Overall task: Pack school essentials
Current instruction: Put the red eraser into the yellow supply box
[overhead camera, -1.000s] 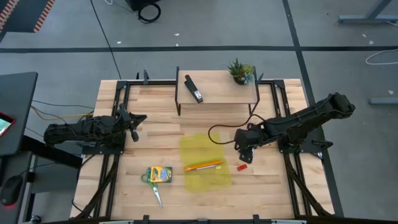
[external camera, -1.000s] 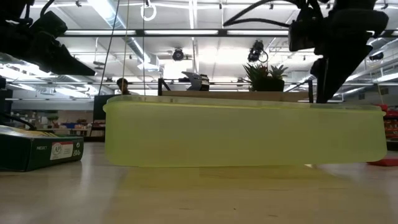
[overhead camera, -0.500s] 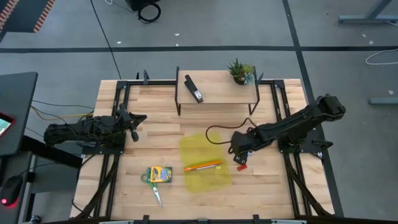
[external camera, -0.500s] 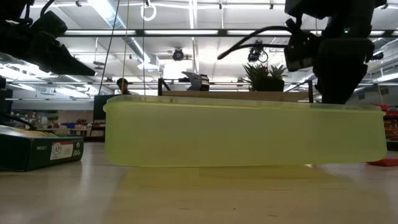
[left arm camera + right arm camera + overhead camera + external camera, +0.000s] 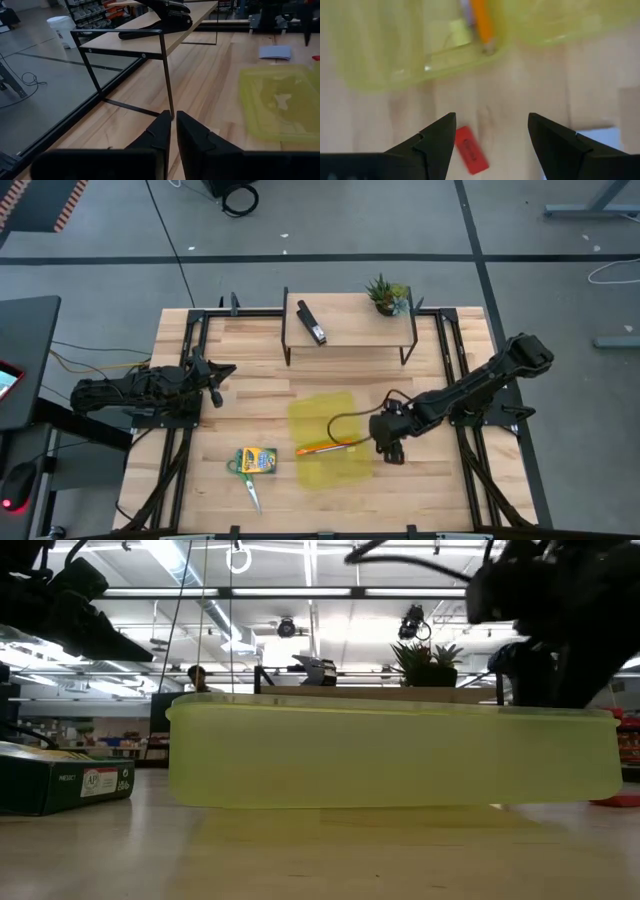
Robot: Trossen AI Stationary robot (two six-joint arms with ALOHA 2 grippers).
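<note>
The right gripper picks up the small red piece (image 5: 470,150) by its long sides next, to pack it into the yellow-green container (image 5: 405,45).
My right gripper (image 5: 385,448) (image 5: 491,120) is open and points down at the table, just right of the translucent yellow-green container (image 5: 328,442). The small red piece (image 5: 470,150) lies flat on the wood below the gap, nearer one finger, untouched. A thin orange pencil and a pale one lie inside the container. The pale lavender-blue notepad (image 5: 597,137) lies flat close by. The crayon box (image 5: 257,460) and the green-handled scissors (image 5: 250,490) lie on the table left of the container. My left gripper (image 5: 215,385) (image 5: 173,132) waits shut at the table's left side.
A low wooden shelf (image 5: 350,330) stands at the far edge, with the black stapler (image 5: 312,323) and the small potted plant (image 5: 386,294) on it. Black frame rails (image 5: 190,380) run along both sides of the table. A black cable (image 5: 345,420) loops over the container.
My right gripper has moved toward the table's near edge and a little to the left, along the container's right side, and now stands over the small red piece. Its arm has stretched out with it. Nothing on the table has moved.
</note>
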